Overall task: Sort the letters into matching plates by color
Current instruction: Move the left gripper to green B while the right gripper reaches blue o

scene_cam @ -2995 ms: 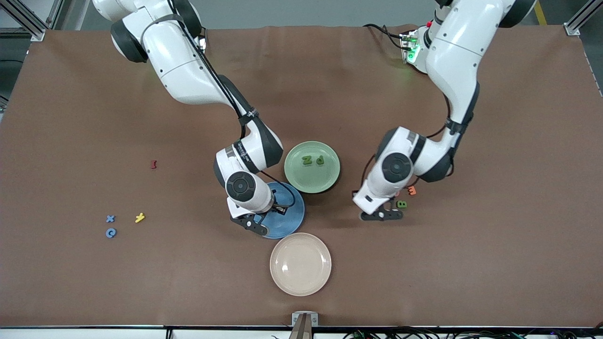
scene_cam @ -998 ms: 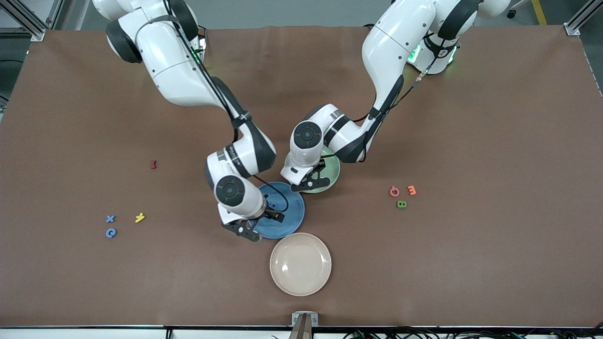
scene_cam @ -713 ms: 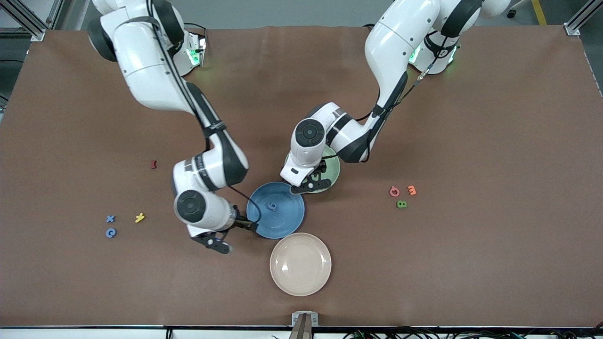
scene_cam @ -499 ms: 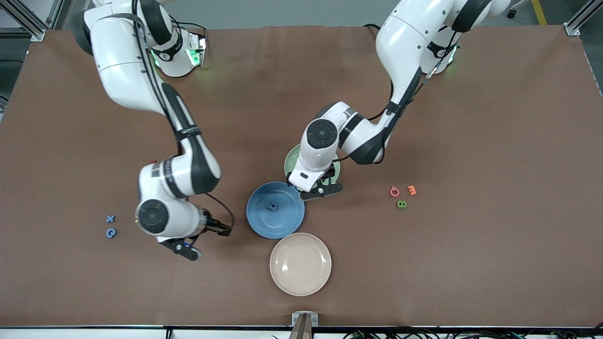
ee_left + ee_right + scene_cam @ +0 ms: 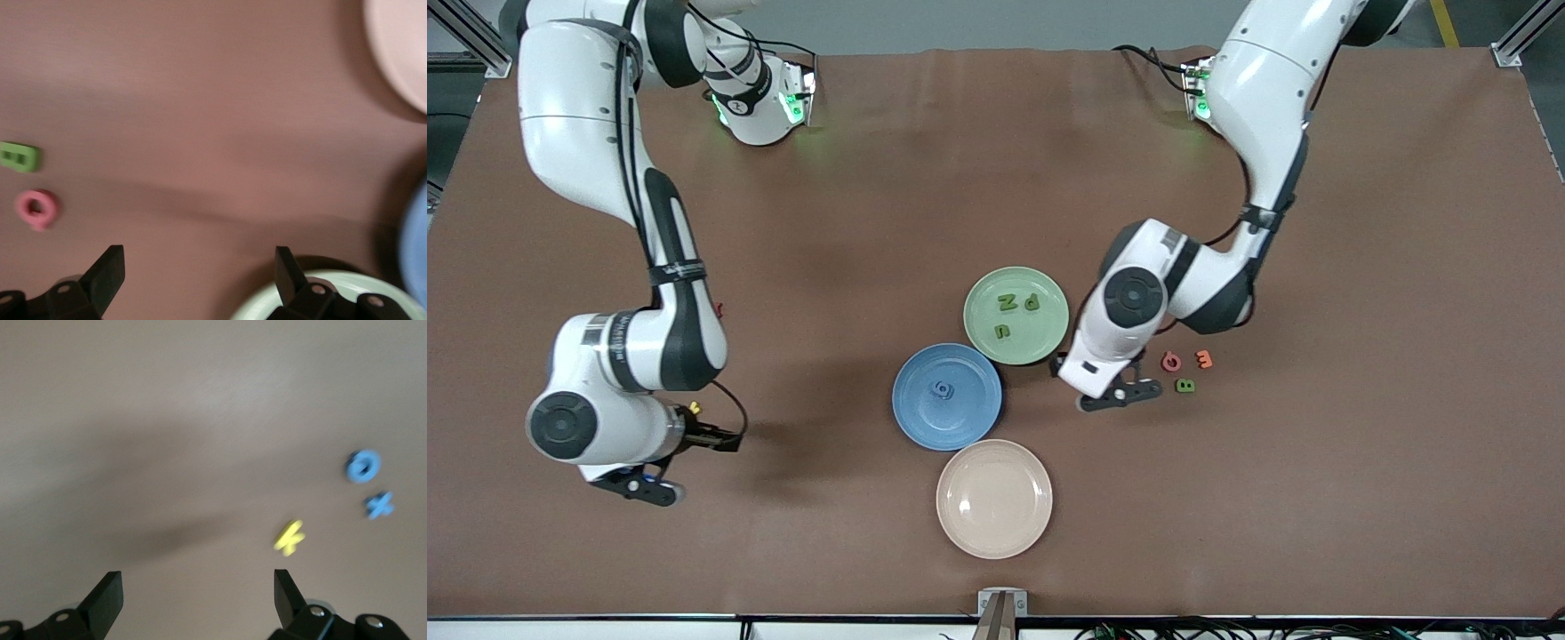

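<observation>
The green B needs to be sorted onto the pale green plate (image 5: 1016, 316), so my left gripper should next grab the B by the two ends of its spine.
The pale green plate (image 5: 1016, 316) holds three green letters (image 5: 1007, 302). The blue plate (image 5: 947, 396) holds one blue letter (image 5: 941, 388). A green letter B (image 5: 1184, 385) (image 5: 20, 157) lies on the table toward the left arm's end. My left gripper (image 5: 1104, 384) (image 5: 198, 267) is open and empty, over the table between the green plate (image 5: 260, 308) and the B. My right gripper (image 5: 676, 462) (image 5: 195, 600) is open and empty near a blue O (image 5: 363, 465) and a blue X (image 5: 380, 505). The right hand hides both in the front view.
A cream plate (image 5: 994, 499) sits nearest the front camera. A pink letter (image 5: 1171, 362) (image 5: 38, 208) and an orange one (image 5: 1204, 358) lie beside the B. A yellow piece (image 5: 289, 537) lies beside the blue letters. A dark red piece (image 5: 717, 309) peeks out by the right arm.
The left gripper opened over the green plate, leaving a third green letter there, then swung toward the B. The right arm left the blue plate and moved toward the blue X and O.
</observation>
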